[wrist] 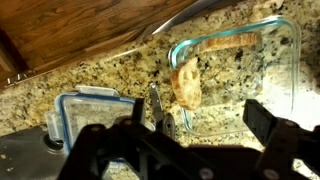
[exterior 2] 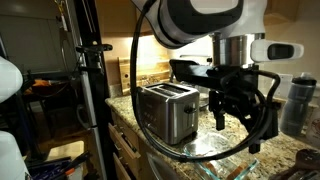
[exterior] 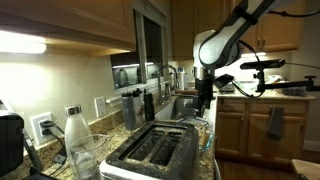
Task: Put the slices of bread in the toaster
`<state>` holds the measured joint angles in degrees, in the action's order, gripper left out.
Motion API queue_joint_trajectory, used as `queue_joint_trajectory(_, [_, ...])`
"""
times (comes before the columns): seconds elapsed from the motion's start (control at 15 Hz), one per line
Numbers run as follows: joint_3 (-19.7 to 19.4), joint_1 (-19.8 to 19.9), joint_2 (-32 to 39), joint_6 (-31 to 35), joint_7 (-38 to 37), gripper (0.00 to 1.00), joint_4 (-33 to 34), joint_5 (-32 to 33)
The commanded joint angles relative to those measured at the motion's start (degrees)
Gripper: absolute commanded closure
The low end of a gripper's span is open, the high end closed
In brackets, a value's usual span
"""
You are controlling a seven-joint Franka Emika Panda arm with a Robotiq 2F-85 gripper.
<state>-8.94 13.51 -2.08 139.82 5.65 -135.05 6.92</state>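
I need to grab the nearer slice next by one end across its flat sides, so its other end stays free to go into the toaster slot.
Two tan slices of bread lie in a clear glass dish [wrist: 296,70] on the granite counter. One slice [wrist: 225,42] lies along the dish's far rim and one [wrist: 185,82] near its left end. My gripper [wrist: 198,115] hangs open and empty above the dish, its jaws apart over the dish floor, just short of the nearer slice. The silver toaster [exterior 2: 168,110] stands beside the gripper [exterior 2: 235,112] in an exterior view. It fills the foreground [exterior: 155,150] in the other, with dark slots on top and the gripper [exterior: 204,100] behind it.
A blue-rimmed clear lid [wrist: 90,110] and a thin metal utensil [wrist: 155,100] lie left of the dish. A glass bottle with a silver cap [exterior: 80,145] stands by the toaster. A dark bottle [exterior 2: 297,100] stands past the gripper. Wooden cabinets sit above the counter.
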Motion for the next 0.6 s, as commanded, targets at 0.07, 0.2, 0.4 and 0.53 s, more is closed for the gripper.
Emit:
queue_joint_trajectory(0.07, [-1.67,-0.30,4.54,-1.29,3.70,0.00,3.56,-4.01])
queue_joint_trajectory(0.2, [-1.89,-0.03,6.49,-1.33,4.51,0.00,4.74,-5.06])
queue_joint_trajectory(0.4, [-2.07,0.44,9.13,-1.40,5.70,0.00,6.30,-6.60])
queue_joint_trajectory(0.53, [-2.04,0.72,10.79,-1.48,6.13,0.00,7.27,-7.58])
